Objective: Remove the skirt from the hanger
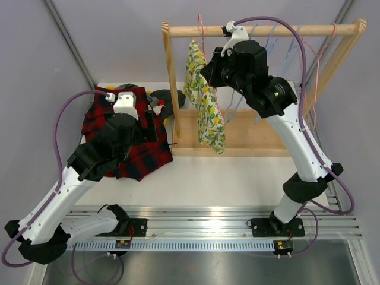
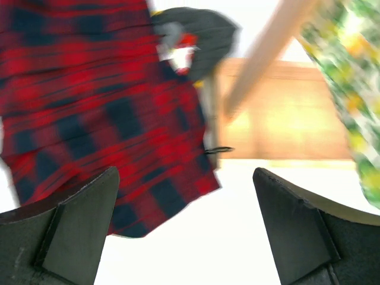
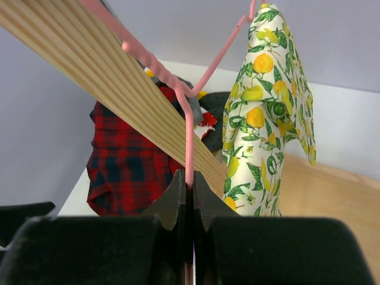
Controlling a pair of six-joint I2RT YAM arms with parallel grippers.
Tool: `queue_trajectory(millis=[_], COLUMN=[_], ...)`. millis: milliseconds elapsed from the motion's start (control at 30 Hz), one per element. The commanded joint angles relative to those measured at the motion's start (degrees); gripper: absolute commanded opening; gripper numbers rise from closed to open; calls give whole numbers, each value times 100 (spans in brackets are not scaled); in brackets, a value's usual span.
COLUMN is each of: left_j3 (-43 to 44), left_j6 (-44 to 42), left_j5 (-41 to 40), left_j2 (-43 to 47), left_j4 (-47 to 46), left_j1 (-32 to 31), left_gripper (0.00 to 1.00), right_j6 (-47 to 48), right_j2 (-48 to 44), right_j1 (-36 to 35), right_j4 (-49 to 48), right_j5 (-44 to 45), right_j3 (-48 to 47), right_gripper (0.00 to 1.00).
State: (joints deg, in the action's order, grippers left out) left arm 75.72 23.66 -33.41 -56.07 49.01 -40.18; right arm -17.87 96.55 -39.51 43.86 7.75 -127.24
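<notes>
The skirt [image 3: 267,107] needs to be grabbed by its free hanging end [image 3: 252,199] with my left gripper.
A white skirt with a lemon print [image 1: 205,104] hangs on a pink hanger [image 1: 200,27] from the wooden rail [image 1: 267,29]. In the right wrist view the skirt [image 3: 267,107] drapes to the right of the hanger's wire [image 3: 189,136]. My right gripper [image 3: 190,181] is shut on that pink wire just below the rail; from above it [image 1: 209,68] sits beside the skirt's top. My left gripper [image 2: 187,228] is open and empty over the white table, at the edge of a red plaid garment [image 2: 89,101]; in the top view it [image 1: 155,126] is left of the rack's post.
The wooden rack's base [image 1: 255,139] lies on the table, with its left post [image 1: 172,83] near my left gripper. Several blue and pink empty hangers [image 1: 285,41] hang further right. A dark grey garment [image 1: 166,98] lies behind the plaid one [image 1: 133,157].
</notes>
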Motion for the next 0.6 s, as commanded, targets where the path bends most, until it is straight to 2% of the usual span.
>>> queue_trajectory(millis=[0, 100, 267, 433, 567], left_j3=[162, 118, -241, -760, -1068], left_j6=[-405, -739, -863, -872, -697], left_j5=[615, 1397, 2959, 3007, 3139], left_j2=[158, 176, 228, 202, -175], left_j4=[-918, -1462, -2377, -3538, -4372], left_j1=[-331, -709, -1219, -1816, -1984], left_gripper=[99, 99, 99, 99, 99], right_j6=[328, 337, 258, 65, -94], right_j2=[12, -40, -356, -680, -945], right_j1=[-57, -48, -48, -48, -48], right_j4=[-71, -44, -166, -272, -483], right_j5=[227, 288, 315, 289, 262], right_j3=[-924, -1145, -864, -487, -205], right_gripper=[0, 0, 0, 0, 0])
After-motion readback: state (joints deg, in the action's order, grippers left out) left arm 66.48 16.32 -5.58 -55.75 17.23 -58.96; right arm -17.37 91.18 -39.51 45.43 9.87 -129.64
